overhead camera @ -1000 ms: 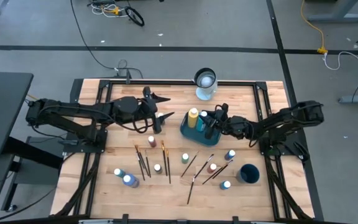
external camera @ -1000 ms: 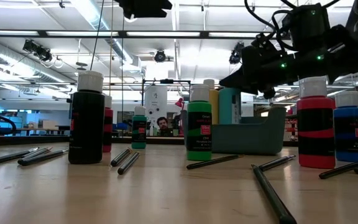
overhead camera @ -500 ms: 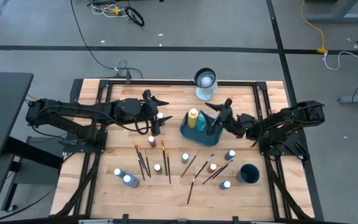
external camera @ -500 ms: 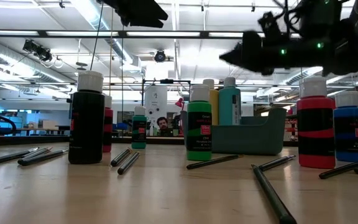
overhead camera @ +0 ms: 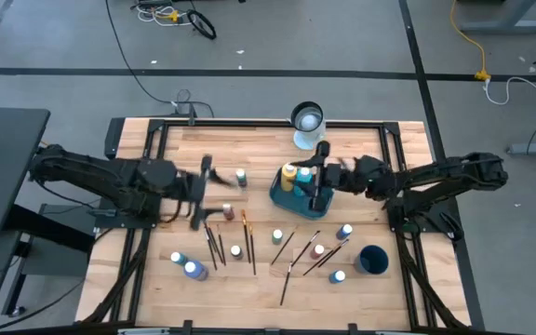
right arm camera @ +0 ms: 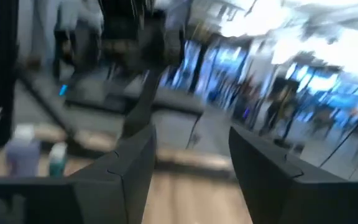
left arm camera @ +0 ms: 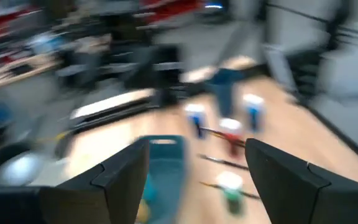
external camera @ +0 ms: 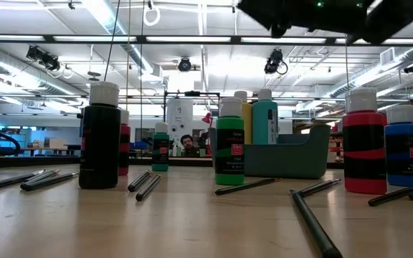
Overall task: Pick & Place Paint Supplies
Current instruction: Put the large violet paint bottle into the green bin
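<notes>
My left gripper grabs the big violet bottle by its body below its cap (overhead camera: pixel 199 273) next, to put it in the blue bin (overhead camera: pixel 282 197).
The blue bin (overhead camera: pixel 282 197) holds a yellow bottle (overhead camera: pixel 289 173) and a teal bottle (external camera: pixel 265 118), both upright. My right gripper (overhead camera: pixel 319 179) hovers open above the bin, nothing between its fingers (right arm camera: pixel 191 140). My left gripper (overhead camera: pixel 203 191) stands open over the table's left middle, pointing toward the bin, also with nothing in it (left arm camera: pixel 197 149). A green bottle (overhead camera: pixel 241 175) stands on its base between my left gripper and the bin. More small bottles (overhead camera: pixel 277 236) and dark-handled brushes (overhead camera: pixel 249 242) are spread over the near half of the table.
A white object with a black rim (overhead camera: pixel 307 126) stands at the far edge behind the bin. A dark blue cup (overhead camera: pixel 372 260) sits near right. In the low view a black bottle (external camera: pixel 99 136), a green one (external camera: pixel 229 143) and a red one (external camera: pixel 363 143) stand near the front.
My right gripper has opened, let go of the teal bottle inside the bin and risen clear above it; the bottle stays upright there. My left gripper has drawn back toward the table's left edge, away from the green bottle, which has kept its place.
</notes>
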Action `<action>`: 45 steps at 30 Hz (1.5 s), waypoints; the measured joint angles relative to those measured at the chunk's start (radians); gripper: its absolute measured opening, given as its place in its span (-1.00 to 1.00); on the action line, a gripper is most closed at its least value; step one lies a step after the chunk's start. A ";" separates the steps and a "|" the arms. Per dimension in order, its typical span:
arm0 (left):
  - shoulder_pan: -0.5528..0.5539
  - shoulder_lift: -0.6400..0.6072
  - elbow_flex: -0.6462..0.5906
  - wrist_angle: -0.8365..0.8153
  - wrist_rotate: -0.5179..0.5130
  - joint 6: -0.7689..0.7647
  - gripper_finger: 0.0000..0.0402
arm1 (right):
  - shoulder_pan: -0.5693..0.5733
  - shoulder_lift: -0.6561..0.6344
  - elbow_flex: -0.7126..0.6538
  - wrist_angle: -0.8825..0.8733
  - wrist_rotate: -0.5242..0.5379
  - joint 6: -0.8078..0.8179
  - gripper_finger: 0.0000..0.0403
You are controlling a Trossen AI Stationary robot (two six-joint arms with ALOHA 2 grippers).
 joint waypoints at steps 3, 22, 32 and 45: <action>-0.021 -0.033 -0.101 0.063 0.188 0.005 0.34 | 0.000 0.005 0.043 -0.106 -0.004 0.003 0.02; -0.175 -0.111 -0.608 0.578 0.665 -0.177 0.34 | 0.004 0.005 0.057 -0.092 -0.007 0.023 0.02; -0.242 -0.112 -0.647 0.634 0.620 -0.125 0.34 | 0.004 0.005 0.057 -0.079 -0.005 0.000 0.02; -0.274 -0.003 -0.647 0.582 0.509 -0.102 0.34 | 0.004 0.005 0.057 -0.079 -0.005 0.000 0.02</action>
